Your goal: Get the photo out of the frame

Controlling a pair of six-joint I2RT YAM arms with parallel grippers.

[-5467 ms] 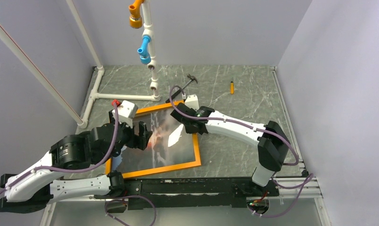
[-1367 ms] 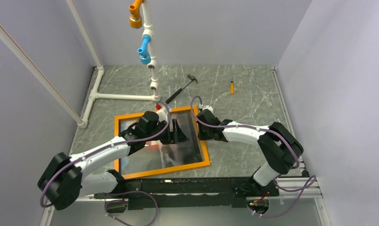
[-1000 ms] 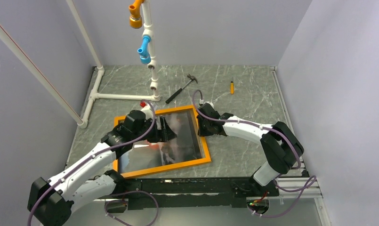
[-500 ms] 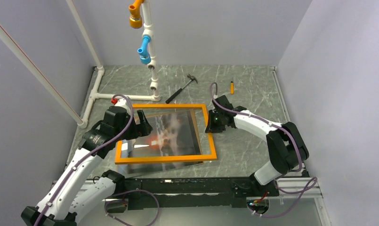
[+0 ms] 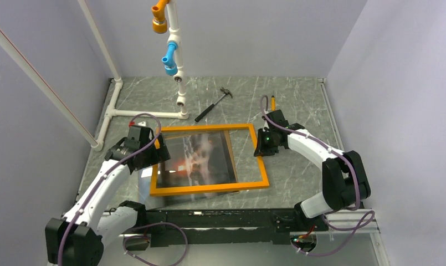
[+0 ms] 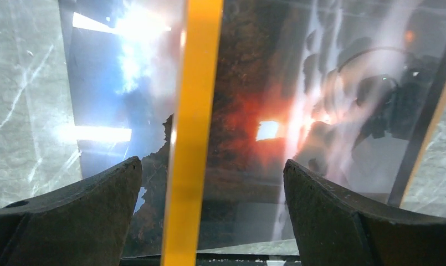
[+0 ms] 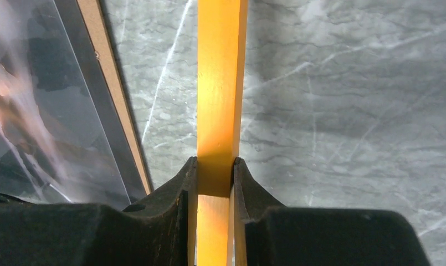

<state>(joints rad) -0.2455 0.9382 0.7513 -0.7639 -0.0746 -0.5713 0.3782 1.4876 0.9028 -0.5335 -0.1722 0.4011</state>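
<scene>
The orange frame point(image 5: 209, 189) has a bar that crosses the photo. My left gripper should reach the frame and grab it by that bar, so the photo stays free to slide out.
The orange frame point(image 5: 209, 189) sits shifted right of the dark photo point(image 5: 198, 160), which lies flat on the marble table. The frame's left bar point(image 6: 193, 122) crosses the photo's point(image 6: 265, 83) left part, and the right bar point(image 7: 220, 83) stands clear of the print's brown-backed edge point(image 7: 107, 83). My right gripper point(image 5: 261, 145) point(image 7: 215, 163) is shut on that right bar. The left gripper point(image 5: 157, 151) point(image 6: 212, 163) hangs open over the left bar and the photo, its fingers point(image 6: 71, 210) wide apart and holding nothing.
A hammer point(image 5: 213, 104) and a small orange screwdriver point(image 5: 273, 103) lie at the back of the table. A white pipe structure point(image 5: 145, 113) with blue and orange fittings point(image 5: 169, 55) stands at the back left. A black rail point(image 5: 220, 219) runs along the near edge.
The right gripper has drawn the frame rightward, partly off the photo. The left gripper has come down, open, over the frame's left bar. The photo stayed on the table.
</scene>
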